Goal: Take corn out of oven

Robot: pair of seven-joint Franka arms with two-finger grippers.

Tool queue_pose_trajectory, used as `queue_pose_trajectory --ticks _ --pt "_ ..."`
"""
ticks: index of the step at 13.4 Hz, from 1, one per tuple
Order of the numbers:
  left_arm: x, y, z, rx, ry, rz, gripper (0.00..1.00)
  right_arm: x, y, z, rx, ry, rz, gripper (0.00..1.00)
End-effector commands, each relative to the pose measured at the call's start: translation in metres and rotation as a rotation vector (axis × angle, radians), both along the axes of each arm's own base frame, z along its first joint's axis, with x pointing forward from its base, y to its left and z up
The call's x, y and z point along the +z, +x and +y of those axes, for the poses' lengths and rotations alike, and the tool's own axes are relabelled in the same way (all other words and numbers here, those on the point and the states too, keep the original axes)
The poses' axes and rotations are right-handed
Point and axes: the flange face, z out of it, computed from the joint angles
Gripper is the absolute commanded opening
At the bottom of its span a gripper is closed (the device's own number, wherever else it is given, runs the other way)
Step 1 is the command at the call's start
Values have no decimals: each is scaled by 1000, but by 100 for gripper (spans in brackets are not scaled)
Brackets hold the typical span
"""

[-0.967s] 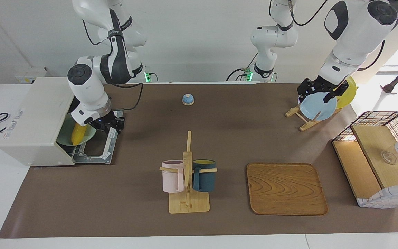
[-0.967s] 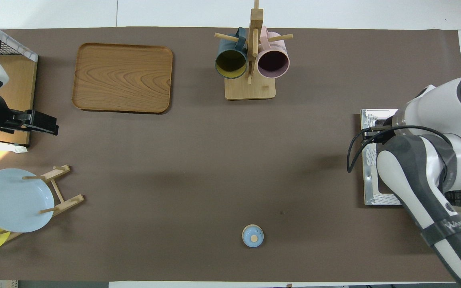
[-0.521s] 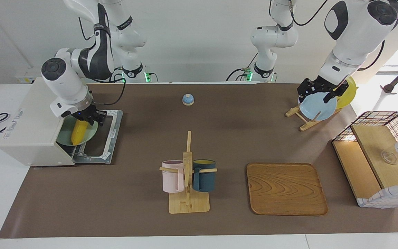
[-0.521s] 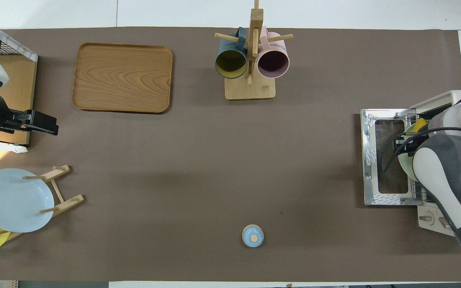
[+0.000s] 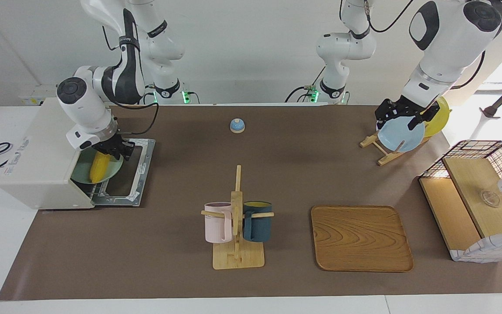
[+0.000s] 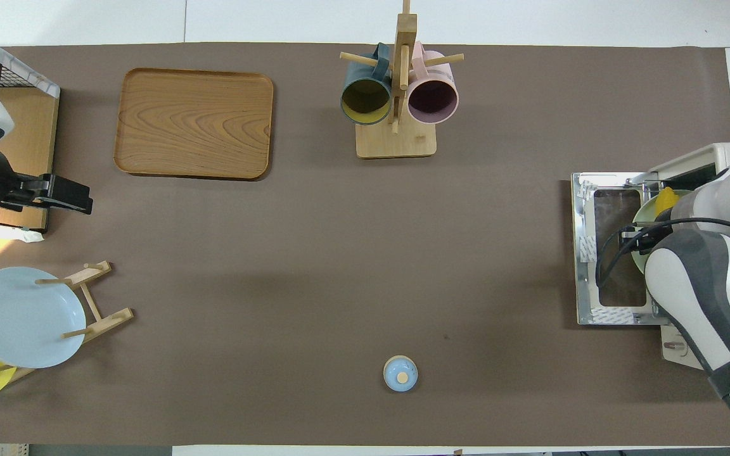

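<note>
My right gripper needs to bring the green plate with the corn out of the oven next, so that my left gripper can move the corn onto the wooden tray.
The off-white oven stands at the right arm's end of the table with its door folded down flat. On a pale green plate on the rack in its mouth lies the yellow corn. My right gripper is down at the cob's end nearer to the robots, shut on it. From overhead, the right arm covers most of the corn and the plate. My left gripper waits open, up in the air beside the wire basket.
A mug rack with a pink and a dark blue mug stands mid-table, with a wooden tray beside it. A small blue knobbed lid lies nearer the robots. A plate rack holds a blue and a yellow plate.
My right arm swung from over the open door to the oven's mouth, and its gripper came to the rim of the green plate. The corn and the left arm have not moved.
</note>
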Motion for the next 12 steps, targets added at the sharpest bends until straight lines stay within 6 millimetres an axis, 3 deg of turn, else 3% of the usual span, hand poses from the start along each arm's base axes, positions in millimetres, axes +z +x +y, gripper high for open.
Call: queue_pose_trajectory --ticks 1,3,7,10,12 --pt "3 -3 4 -2 13 -14 100 -4 -13 -10 45 -8 -25 20" --pt "3 -3 4 -3 14 -14 100 -3 -14 -13 57 -8 -27 0" --pt "3 -3 4 -2 13 -14 100 6 -9 0 96 -14 2 0" --pt "3 -3 4 -2 13 -14 100 34 21 54 151 -36 -14 0" --pt "3 -3 4 -2 13 -14 100 46 29 110 163 -88 -41 0"
